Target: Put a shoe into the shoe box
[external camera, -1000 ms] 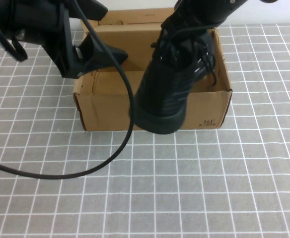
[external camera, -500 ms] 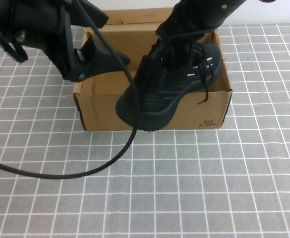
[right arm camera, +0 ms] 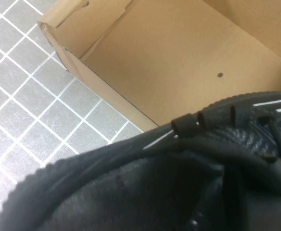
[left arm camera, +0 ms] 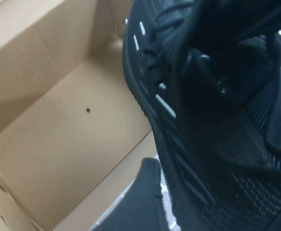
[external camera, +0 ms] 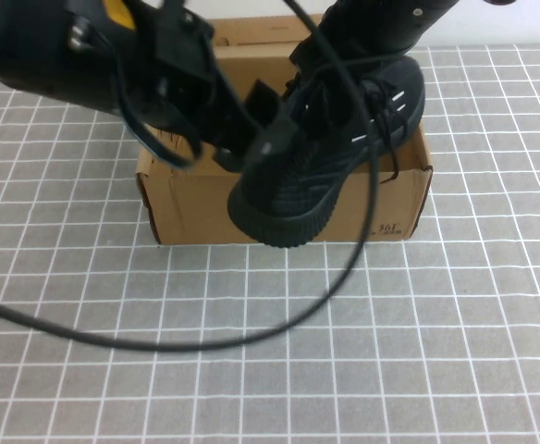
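My right gripper already holds the shoe up near its tongue and laces, while my left gripper is beside the shoe's heel end.
The black shoe [external camera: 316, 157] hangs tilted over the brown shoe box [external camera: 187, 199], toe up at the box's right side, heel down over the front wall. My right gripper [external camera: 344, 69] comes from the top and is shut on the shoe near its tongue and laces; one of its fingers is hidden by the shoe. My left gripper [external camera: 268, 120] is open, right beside the shoe's heel end above the box. In the left wrist view one finger [left arm camera: 140, 202] shows beside the shoe [left arm camera: 217, 144], over the box's front wall and the table just beyond it. The right wrist view shows the shoe [right arm camera: 155, 183] above the box [right arm camera: 169, 62].
The box lid flap [external camera: 242, 32] stands up at the back. A black cable [external camera: 159, 338] loops from the left arm over the grey gridded table in front of the box. The box's left half holds nothing.
My left gripper has swung from the box's empty end up to the shoe. The shoe has turned a little, its heel shifting right along the front wall.
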`<state>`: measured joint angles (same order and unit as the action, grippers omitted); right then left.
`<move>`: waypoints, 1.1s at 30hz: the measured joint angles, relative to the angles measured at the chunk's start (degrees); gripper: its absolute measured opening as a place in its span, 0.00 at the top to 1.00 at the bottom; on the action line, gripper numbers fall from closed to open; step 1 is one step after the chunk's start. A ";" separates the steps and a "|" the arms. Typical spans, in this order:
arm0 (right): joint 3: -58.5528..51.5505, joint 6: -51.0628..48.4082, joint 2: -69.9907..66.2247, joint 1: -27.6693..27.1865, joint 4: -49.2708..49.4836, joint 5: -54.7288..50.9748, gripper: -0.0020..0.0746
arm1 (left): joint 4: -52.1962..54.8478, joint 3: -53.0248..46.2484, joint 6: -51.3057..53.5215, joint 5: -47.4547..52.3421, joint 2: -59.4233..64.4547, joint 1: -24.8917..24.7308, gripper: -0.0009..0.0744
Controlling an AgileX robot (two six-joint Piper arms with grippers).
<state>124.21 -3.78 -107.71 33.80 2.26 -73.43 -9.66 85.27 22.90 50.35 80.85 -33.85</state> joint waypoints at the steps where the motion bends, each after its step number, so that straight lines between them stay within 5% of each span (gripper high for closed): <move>1: 0.00 0.00 0.00 0.00 0.00 0.00 0.98 | 2.13 0.00 -1.45 -0.40 0.00 -1.35 0.10; 11: 0.00 0.00 0.00 0.00 -0.13 -0.04 0.98 | 19.25 4.46 -13.09 1.46 1.48 -12.38 0.10; 33: 0.00 0.93 0.00 -0.59 -1.59 0.34 0.98 | 26.73 15.09 -19.72 9.59 15.42 -13.81 0.10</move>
<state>124.21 -2.86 -107.71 33.22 0.66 -73.09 17.07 100.36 3.18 59.94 96.27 -47.66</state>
